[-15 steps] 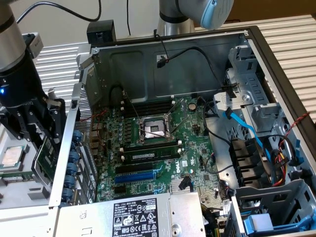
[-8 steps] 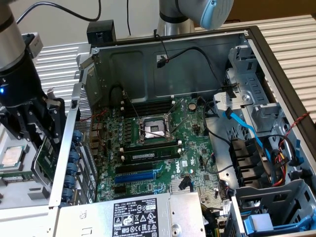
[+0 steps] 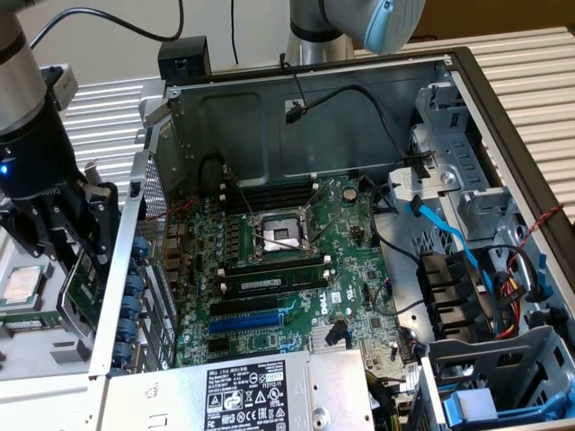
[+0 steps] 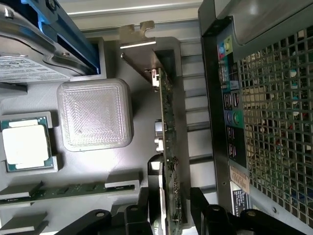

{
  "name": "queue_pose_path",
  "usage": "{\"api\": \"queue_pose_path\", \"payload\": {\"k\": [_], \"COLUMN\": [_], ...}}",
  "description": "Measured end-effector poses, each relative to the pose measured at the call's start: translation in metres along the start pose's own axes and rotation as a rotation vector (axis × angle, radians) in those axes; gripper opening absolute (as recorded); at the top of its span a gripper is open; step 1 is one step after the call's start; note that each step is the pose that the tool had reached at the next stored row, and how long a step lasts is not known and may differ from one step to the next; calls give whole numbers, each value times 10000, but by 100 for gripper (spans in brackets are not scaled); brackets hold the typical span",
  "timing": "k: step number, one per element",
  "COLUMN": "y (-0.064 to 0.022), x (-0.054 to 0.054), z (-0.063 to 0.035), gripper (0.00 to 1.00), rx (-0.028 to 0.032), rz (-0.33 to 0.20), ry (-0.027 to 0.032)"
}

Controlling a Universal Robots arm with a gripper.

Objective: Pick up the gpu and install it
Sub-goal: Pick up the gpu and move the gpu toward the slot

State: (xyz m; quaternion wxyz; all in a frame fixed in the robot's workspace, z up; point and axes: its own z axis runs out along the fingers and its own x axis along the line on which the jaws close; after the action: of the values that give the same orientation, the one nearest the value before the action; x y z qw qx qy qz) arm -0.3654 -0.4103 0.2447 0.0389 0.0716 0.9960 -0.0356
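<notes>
The robot's gripper next needs to grab the GPU by its end (image 4: 172, 203) opposite the bracket, so that the GPU's silver bracket stays free for the rear panel of the case.
The gpu (image 4: 168, 122) stands on edge in a slot of the grey parts tray (image 4: 122, 171), beside the computer case. It is a green board with a thin silver end bracket (image 4: 139, 36) at its far end. My gripper (image 4: 171, 215) straddles the near end of the card, one black finger (image 4: 146, 210) on each side, open with small gaps to the board. In the exterior view the gripper (image 3: 83, 269) hangs low at that view's left, outside the case wall, over the gpu (image 3: 83, 292).
The open case holds the large green motherboard (image 3: 296, 260) with dark and blue expansion slots (image 3: 256, 321). The case's perforated rear panel (image 4: 274, 122) runs close beside the card. The tray also holds a CPU (image 4: 25, 144), has a raised grey block of its own (image 4: 95, 112), and holds a memory stick (image 4: 68, 191).
</notes>
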Motion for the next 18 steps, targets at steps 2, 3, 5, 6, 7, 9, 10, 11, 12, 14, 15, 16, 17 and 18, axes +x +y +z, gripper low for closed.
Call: {"api": "queue_pose_path", "payload": {"k": [2, 3, 5, 6, 7, 9, 10, 11, 12, 14, 15, 16, 17, 18], "y": [0, 0, 0, 0, 0, 0, 0, 0, 0, 0, 0, 0, 0, 0], "x": [0, 0, 0, 0, 0, 0, 0, 0, 0, 0, 0, 0, 0, 0], "z": [1, 1, 2, 2, 3, 3, 2, 2, 2, 3, 2, 2, 3, 3], "gripper": [40, 40, 33, 33, 33, 33, 31, 31, 29, 29, 29, 29, 29, 29], "rx": [4, 4, 7, 8, 11, 17, 19, 20, 20, 19, 20, 19, 19, 19], "rz": [0, -1, 0, -1, -1, -1, -2, -2, -2, -2, -1, -2, -2, -2], "ry": [0, 0, -1, -1, -2, -3, -2, -1, -1, -2, -2, -2, -3, -2]}}
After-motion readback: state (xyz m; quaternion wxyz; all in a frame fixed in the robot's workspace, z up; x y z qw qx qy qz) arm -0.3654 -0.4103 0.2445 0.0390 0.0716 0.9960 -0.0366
